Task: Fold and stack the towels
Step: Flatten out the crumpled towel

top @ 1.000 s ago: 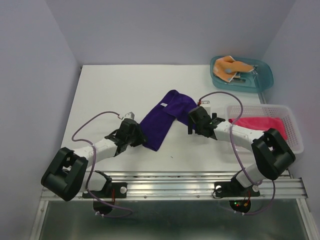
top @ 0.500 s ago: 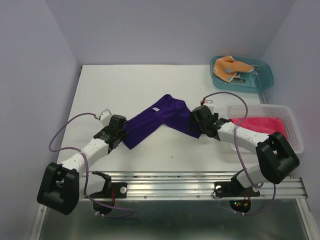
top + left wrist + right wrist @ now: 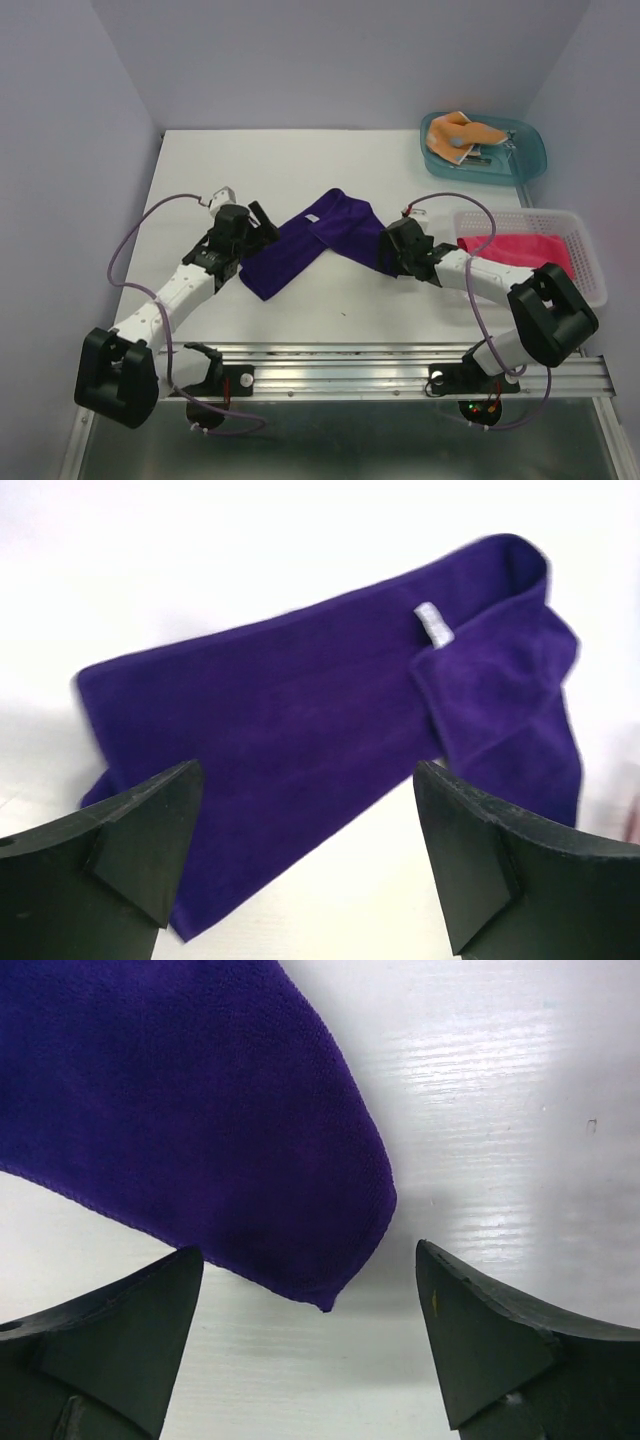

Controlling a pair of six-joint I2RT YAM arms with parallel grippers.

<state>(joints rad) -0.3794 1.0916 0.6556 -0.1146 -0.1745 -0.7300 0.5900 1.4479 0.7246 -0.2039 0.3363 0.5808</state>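
Observation:
The right gripper grabs the dark purple towel by its rounded corner next, to stretch it open and fold it over.
The dark purple towel lies flat on the white table in a bent strip, with a small white tag near the bend. My left gripper hovers open over its left end, and the cloth shows beyond the wide jaws. My right gripper stands open at the right end, whose rounded corner lies between the fingers, untouched. The pink-red towel lies in a white basket. The orange dotted towel sits crumpled in a teal tray.
The white slatted basket stands at the right edge of the table. The teal tray sits at the back right with a few small items in it. Pale walls close in the table on the left, right and back.
My left gripper pulled the towel's left end out to the left, then opened, let it go and lifted back. The right gripper stayed open by the right end.

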